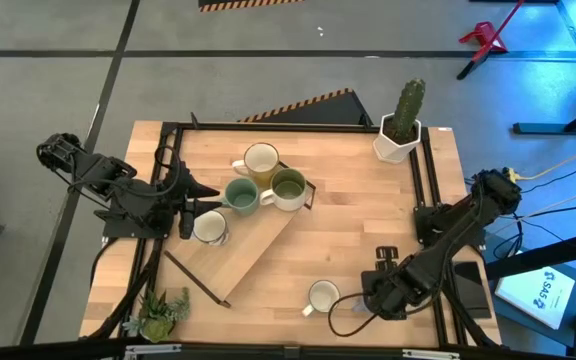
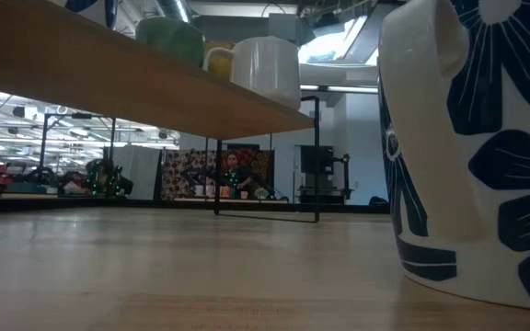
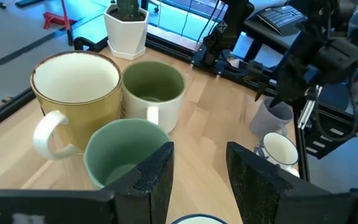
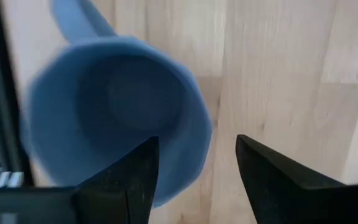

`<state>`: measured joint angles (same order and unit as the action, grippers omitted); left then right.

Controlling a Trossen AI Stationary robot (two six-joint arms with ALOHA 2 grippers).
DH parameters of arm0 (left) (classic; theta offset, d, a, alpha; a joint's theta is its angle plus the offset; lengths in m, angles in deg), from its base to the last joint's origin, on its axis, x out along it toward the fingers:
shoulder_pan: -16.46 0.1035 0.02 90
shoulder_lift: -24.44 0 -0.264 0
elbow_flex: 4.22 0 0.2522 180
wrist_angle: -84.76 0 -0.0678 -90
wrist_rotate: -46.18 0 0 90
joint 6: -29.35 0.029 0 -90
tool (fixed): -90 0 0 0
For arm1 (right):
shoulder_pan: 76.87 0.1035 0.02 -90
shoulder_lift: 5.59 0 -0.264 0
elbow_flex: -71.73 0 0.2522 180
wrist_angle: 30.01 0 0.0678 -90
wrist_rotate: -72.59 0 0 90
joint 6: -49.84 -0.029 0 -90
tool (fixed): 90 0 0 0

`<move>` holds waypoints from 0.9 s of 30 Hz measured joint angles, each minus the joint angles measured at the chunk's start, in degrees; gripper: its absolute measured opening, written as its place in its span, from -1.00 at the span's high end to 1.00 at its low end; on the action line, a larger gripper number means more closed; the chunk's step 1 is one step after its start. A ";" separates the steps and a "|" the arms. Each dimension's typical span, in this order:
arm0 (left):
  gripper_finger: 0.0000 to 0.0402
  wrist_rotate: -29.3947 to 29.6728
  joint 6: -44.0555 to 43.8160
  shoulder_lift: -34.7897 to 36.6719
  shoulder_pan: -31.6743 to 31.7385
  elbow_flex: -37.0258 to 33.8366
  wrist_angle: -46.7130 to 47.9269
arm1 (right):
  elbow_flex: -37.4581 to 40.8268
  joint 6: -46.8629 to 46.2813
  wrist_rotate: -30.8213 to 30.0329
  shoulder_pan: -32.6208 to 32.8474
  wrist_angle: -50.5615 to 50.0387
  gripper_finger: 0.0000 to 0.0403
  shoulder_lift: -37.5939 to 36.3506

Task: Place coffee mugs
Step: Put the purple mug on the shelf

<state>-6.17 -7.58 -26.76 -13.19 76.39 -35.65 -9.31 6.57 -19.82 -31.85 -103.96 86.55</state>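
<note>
The lavender mug should go with the others on the wooden board, so the robot's right gripper will next grip it by its rim [image 4: 197, 112].
Three mugs stand together on a raised level wooden board [image 1: 268, 235]: a mustard yellow one [image 1: 261, 160], a teal one [image 1: 240, 195] and a white one with an olive inside [image 1: 288, 187]. A white mug [image 1: 210, 228] stands lower on the board. My left gripper [image 3: 201, 152] is open, just beside the teal mug [image 3: 126, 152] and above the white mug's rim [image 3: 197, 219]. My right gripper [image 4: 194, 149] is open over the lavender mug [image 4: 117, 118], which stands upright on the table. Another white mug with dark flowers [image 1: 322, 296] stands on the table by the near edge. My right gripper comes down from above with one finger [image 4: 138, 177] over the lavender mug's rim and the other [image 4: 272, 180] outside its wall [image 4: 197, 140]. Whether either finger touches the mug I cannot tell.
A white hexagonal cactus pot [image 1: 398, 130] stands at the far right corner and a small green plant [image 1: 163, 312] at the near left corner. Black frame rails [image 1: 430, 180] run along both sides of the table. The flowered mug [image 2: 472, 147] fills the right of the low view.
</note>
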 joint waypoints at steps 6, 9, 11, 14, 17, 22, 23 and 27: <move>0.29 0.75 0.04 0.00 0.00 0.00 0.00 | 2.92 -0.03 0.50 -0.02 2.82 0.11 0.00; 0.29 0.76 0.06 0.00 0.00 0.00 0.02 | 3.60 -0.04 0.53 -0.02 3.11 0.33 0.00; 0.29 0.74 0.06 0.00 0.00 0.00 0.02 | 4.19 -0.09 0.54 -0.02 3.37 0.51 0.00; 0.29 0.76 0.08 0.00 0.00 0.00 0.02 | 4.93 -2.23 0.47 -0.17 3.12 0.85 -0.03; 0.29 0.83 0.08 0.00 0.00 0.00 0.04 | 5.35 -4.64 1.58 -1.23 3.27 0.93 -0.23; 0.29 2.11 0.10 0.00 0.00 0.00 0.04 | 5.00 -2.89 1.45 -4.47 3.23 0.96 -0.37; 0.29 2.12 0.10 0.00 0.00 0.00 0.02 | 4.85 -1.92 0.91 -5.25 3.24 0.96 -0.60; 0.29 2.12 0.08 0.00 0.00 0.00 0.02 | 4.86 0.90 -1.08 -8.21 1.42 0.97 -2.30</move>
<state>-4.05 -7.49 -26.76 -13.19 76.39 -35.63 -4.45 7.47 -20.90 -40.06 -102.54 84.24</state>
